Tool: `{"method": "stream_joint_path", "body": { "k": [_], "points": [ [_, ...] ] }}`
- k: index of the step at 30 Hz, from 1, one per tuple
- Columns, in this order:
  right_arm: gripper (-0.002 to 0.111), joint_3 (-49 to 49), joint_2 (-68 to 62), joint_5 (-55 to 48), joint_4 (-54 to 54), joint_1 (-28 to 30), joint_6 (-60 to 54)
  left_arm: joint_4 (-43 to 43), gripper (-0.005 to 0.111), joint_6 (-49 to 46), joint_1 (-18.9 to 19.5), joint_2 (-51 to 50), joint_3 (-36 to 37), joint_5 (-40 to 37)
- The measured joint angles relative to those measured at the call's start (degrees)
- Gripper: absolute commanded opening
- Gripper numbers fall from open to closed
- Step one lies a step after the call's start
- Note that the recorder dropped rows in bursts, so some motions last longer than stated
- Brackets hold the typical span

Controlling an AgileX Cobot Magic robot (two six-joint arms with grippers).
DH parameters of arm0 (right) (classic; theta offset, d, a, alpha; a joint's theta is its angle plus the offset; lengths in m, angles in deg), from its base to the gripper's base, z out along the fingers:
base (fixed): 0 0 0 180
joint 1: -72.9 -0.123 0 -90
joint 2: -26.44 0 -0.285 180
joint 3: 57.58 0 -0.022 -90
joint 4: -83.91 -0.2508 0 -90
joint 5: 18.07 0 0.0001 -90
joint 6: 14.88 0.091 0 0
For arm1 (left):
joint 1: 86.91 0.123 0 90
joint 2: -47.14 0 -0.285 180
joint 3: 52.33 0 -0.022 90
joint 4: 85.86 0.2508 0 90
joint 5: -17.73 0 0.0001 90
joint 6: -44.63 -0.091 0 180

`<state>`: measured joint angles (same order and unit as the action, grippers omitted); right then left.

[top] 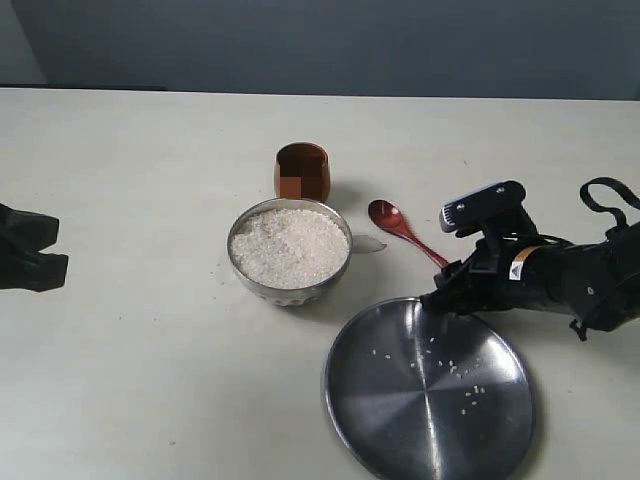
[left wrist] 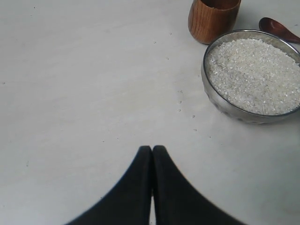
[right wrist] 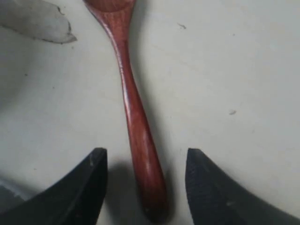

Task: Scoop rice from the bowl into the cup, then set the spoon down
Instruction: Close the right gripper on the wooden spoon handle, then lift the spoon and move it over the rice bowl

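My right gripper grabs the red spoon by its handle's end (right wrist: pixel 149 187) next, to scoop rice into the cup.
The steel bowl (top: pixel 290 288) stands mid-table, heaped with white rice (top: pixel 289 246). Just behind it is the reddish-brown cup (top: pixel 302 171). The spoon (top: pixel 398 227) lies flat on the table to the bowl's right, head toward the cup. My right gripper (top: pixel 445 285) is open at the spoon's handle end. In the right wrist view the handle (right wrist: pixel 140 145) lies between the two fingers, touching neither. My left gripper (top: pixel 45 250) is shut and empty at the far left. The left wrist view shows the bowl (left wrist: pixel 211 86), rice (left wrist: pixel 255 75), cup (left wrist: pixel 212 21) and spoon head (left wrist: pixel 276 28) ahead of it.
A large flat steel plate (top: pixel 430 395) with a few stray grains lies at the front right, its rim just under my right gripper. A small clear scrap (top: pixel 368 243) lies between bowl and spoon.
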<state>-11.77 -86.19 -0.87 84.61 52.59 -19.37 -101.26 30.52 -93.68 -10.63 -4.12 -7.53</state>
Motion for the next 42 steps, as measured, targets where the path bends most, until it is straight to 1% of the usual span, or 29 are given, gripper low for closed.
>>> {"method": "stream_joint_path", "body": {
  "k": [2, 4, 8, 11, 17, 20, 24, 27, 31, 34, 37, 41, 42],
  "points": [
    [0.046, 0.0, -0.2, -0.13, 0.0, 0.0, 0.0, 0.0, 0.0, 0.0, 0.0, 0.0, 0.0, 0.0],
    [0.039, 0.0, -0.55, 0.48, 0.0, 0.0, 0.13, 0.0, 0.0, 0.0, 0.0, 0.0, 0.0, 0.0],
    [0.019, -0.11, -2.02, 2.18, 0.0, 0.0, 0.25, 0.0, 0.0, 0.0, 0.0, 0.0, 0.0, 0.0],
    [-0.001, -0.25, -2.81, 3.66, 0.0, 0.0, 0.48, 0.0, 0.0, 0.0, 0.0, 0.0, 0.0, -0.15],
    [-0.001, -0.34, -2.23, 2.96, 0.0, 0.0, 0.48, 0.0, 0.0, 0.0, 0.0, 0.0, 0.0, -0.15],
    [-0.001, -0.46, 0.29, -1.71, 0.1, 0.0, 0.48, 0.0, 0.0, 0.0, 0.0, 0.0, 0.0, -0.15],
    [-0.001, -4.22, 6.52, -12.01, 1.85, 0.0, 0.25, 0.0, 0.0, 0.0, 0.0, 0.0, 0.0, -0.15],
    [-0.001, -9.18, 11.18, -22.94, 5.72, 0.0, 0.25, 0.0, 0.0, 0.0, 0.0, 0.0, 0.0, -0.15],
    [-0.001, -15.22, 14.36, -37.23, 11.67, -0.62, 0.25, 0.0, 0.0, 0.0, 0.0, 0.0, 0.0, -0.15],
    [-0.001, -19.12, 15.46, -46.65, 16.51, -3.86, 0.25, 0.0, 0.0, 0.0, 0.0, 0.0, 0.0, -0.15],
    [-0.001, -22.97, 15.68, -53.41, 21.06, -9.87, 0.25, 0.0, 0.0, 0.0, 0.0, 0.0, 0.0, -0.15],
    [-0.001, -27.66, 15.42, -59.29, 27.03, -17.0, 1.77, 0.0, 0.0, 0.0, 0.0, 0.0, 0.0, -0.15],
    [-0.001, -30.1, 14.72, -62.25, 29.67, -19.79, 2.38, 0.0, 0.0, 0.0, 0.0, 0.0, 0.0, -0.15]
  ]
}}
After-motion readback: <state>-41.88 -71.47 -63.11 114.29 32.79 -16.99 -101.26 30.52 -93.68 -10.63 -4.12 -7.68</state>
